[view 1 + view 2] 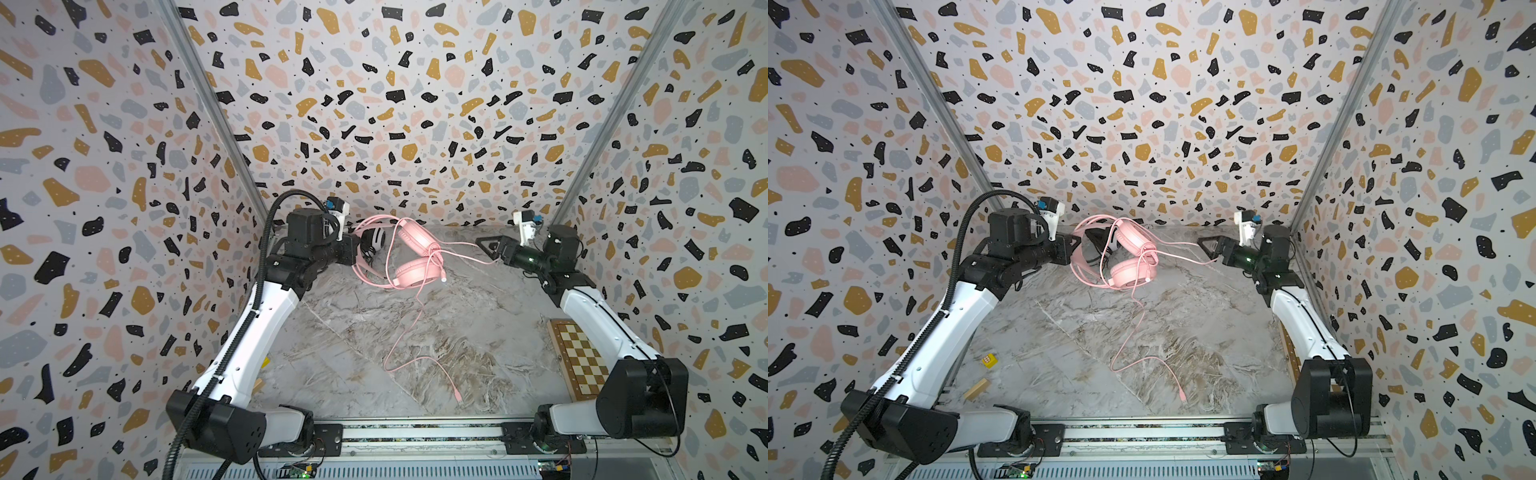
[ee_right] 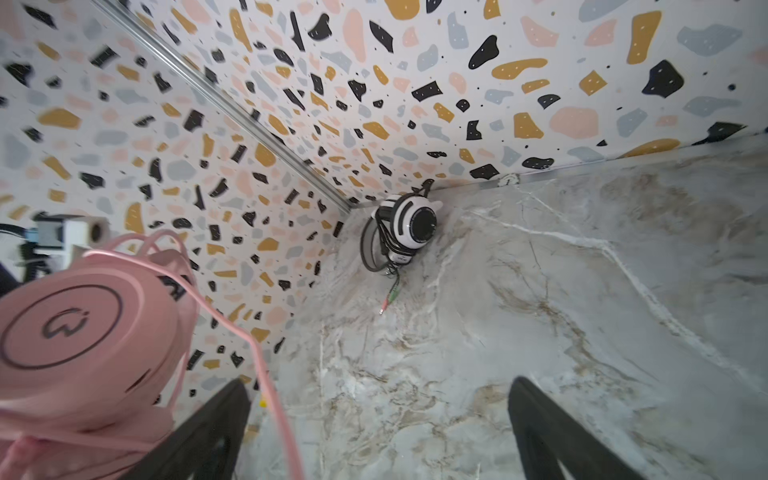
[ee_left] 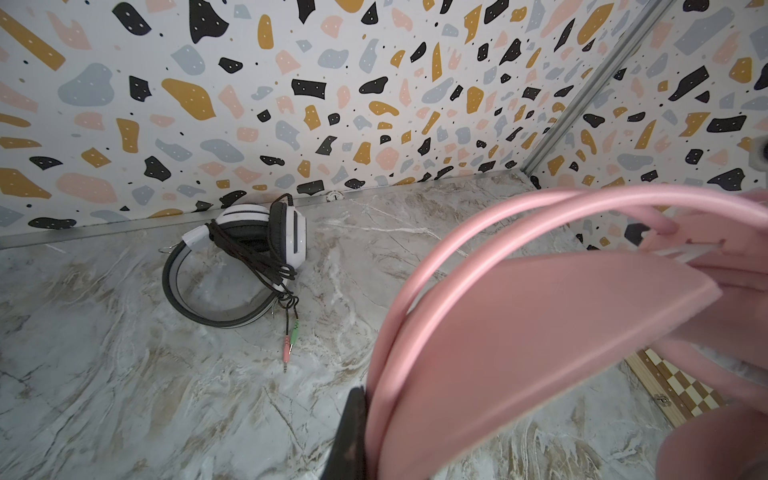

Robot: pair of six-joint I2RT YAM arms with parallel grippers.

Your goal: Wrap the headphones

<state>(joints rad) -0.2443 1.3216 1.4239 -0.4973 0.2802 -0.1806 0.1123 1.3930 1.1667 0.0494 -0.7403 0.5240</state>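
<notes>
The robot's right gripper will next grab the pink cable (image 2: pixel 276 399) at the part beyond the earcups to wrap the headphones (image 2: pixel 88 332), and the tail of the cable should trail free.
The pink headphones (image 1: pixel 415 272) (image 1: pixel 1131 272) hang above the marble table at the back, with cable loops over the band. My left gripper (image 1: pixel 356 249) (image 3: pixel 370 415) is shut on their band; only one black finger (image 3: pixel 353 432) shows. My right gripper (image 1: pixel 487 246) (image 2: pixel 378 395) stands open to their right, and a strand of pink cable (image 2: pixel 276 399) runs between its fingers. The rest of the cable trails down onto the table (image 1: pixel 415 349). The white headphones (image 3: pixel 249 253) (image 2: pixel 409 226), black cable wound round them, lie at the back wall behind my left gripper.
A wooden chessboard (image 1: pixel 579 359) lies along the right wall beside the right arm. A yellow cube (image 1: pixel 989 360) and a wooden block (image 1: pixel 976 388) sit by the left arm's base. Patterned walls close in on three sides.
</notes>
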